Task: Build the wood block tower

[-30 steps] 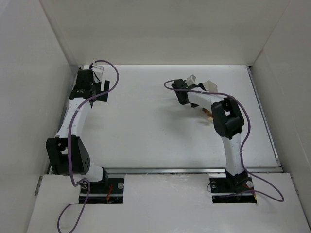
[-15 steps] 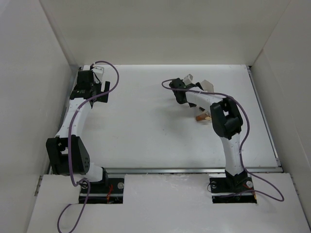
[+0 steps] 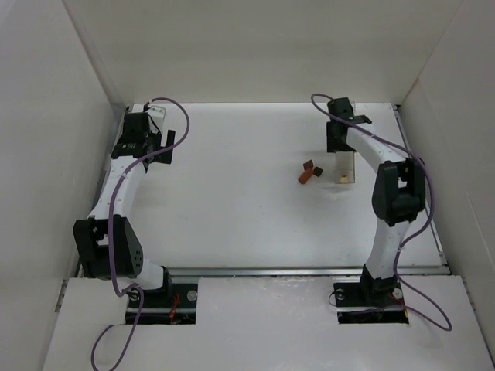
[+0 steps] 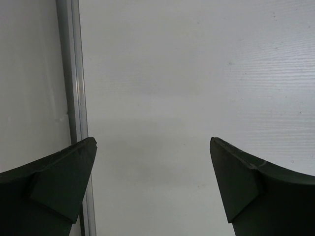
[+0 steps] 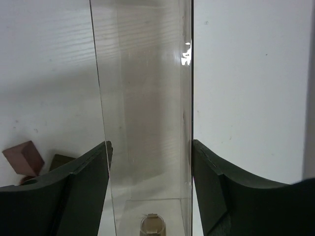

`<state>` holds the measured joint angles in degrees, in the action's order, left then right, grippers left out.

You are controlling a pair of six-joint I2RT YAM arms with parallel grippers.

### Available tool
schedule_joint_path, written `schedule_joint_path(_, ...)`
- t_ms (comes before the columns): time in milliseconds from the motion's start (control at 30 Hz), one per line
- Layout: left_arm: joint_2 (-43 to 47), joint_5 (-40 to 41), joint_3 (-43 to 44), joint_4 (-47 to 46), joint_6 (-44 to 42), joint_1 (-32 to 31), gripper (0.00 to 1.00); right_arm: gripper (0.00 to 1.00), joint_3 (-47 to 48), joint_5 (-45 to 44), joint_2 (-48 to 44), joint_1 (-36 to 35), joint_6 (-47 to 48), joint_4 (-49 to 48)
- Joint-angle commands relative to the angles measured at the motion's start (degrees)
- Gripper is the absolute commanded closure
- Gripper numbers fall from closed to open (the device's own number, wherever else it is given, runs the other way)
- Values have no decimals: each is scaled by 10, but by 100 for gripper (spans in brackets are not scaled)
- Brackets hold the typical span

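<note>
The container's end away from the brass clasp [image 5: 153, 226] is raised, so the robot's right gripper should keep holding the container and first move about 7 cm to the right and about 3 cm down, then let go. The container would drop if the gripper opened now.
Small wood blocks lie loose on the table: an orange-brown piece [image 3: 305, 177], a dark brown cube [image 3: 317, 168] and a reddish block [image 3: 307, 164]. In the right wrist view a reddish-brown block [image 5: 22, 157] and a dark block [image 5: 61, 161] show at the lower left. My right gripper [image 3: 340, 148] [image 5: 150, 145] is shut on the clear plastic container [image 3: 347, 166] [image 5: 142, 98], just right of the blocks. A pale short cylinder [image 5: 153, 226] sits inside the container. My left gripper [image 3: 151, 130] [image 4: 152, 147] is open and empty at the back left.
White walls enclose the table on the left, back and right. A metal rail [image 4: 76, 98] runs along the table's left edge beside the left gripper. Another rail [image 3: 309, 270] lines the near edge.
My right arm swung from the table's middle to the back right with the clear container. The wood blocks now lie uncovered to its left. The left arm has not moved.
</note>
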<state>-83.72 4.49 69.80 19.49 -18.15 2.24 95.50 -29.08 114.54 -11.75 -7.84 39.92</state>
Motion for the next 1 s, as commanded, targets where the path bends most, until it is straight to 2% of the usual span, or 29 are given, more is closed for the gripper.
schedule_joint_path(0, 23, -7, -5, -9, -5, -2, 0, 100, -33, 122, -48, 32, 36, -49)
schedule_joint_path(33, 23, -7, -5, -9, -5, -2, 0, 100, -41, 189, -53, 47, 49, -60)
schedule_joint_path(100, 23, -7, -5, -9, 0, -2, 0, 100, -66, 260, -60, 102, 49, -96)
schedule_joint_path(133, 23, -7, -5, -9, 0, -2, 0, 100, -72, 360, -60, 125, 49, -105)
schedule_joint_path(167, 23, -7, -5, -9, 0, -2, 0, 100, -72, 415, -60, 173, 49, -123)
schedule_joint_path(233, 23, -7, -5, -9, 0, -2, 0, 99, -87, 527, -44, 221, 41, -143)
schedule_joint_path(267, 23, -12, -5, -9, 0, -2, 0, 95, -88, 612, -35, 242, 28, -152)
schedule_joint_path(333, 23, -12, -5, -4, 0, -2, 0, 90, -88, 673, -2, 290, 23, -163)
schedule_joint_path(400, 23, -24, -5, -4, 0, -2, 0, 79, -81, 734, 21, 310, 23, -157)
schedule_joint_path(467, 23, -33, -5, 1, -5, -2, 0, 66, -67, 745, 48, 323, 31, -143)
schedule_joint_path(567, 18, -62, 1, 13, -23, -2, 0, 56, -59, 729, 67, 323, 48, -122)
schedule_joint_path(600, 18, -81, 1, 20, -29, -7, 0, 47, -54, 721, 73, 323, 54, -116)
schedule_joint_path(733, 8, -104, 7, 35, -65, -28, 0, 32, -43, 699, 86, 323, 54, -102)
schedule_joint_path(967, -59, -62, 34, 74, -87, -122, 0, 15, -28, 587, 80, 323, 43, -79)
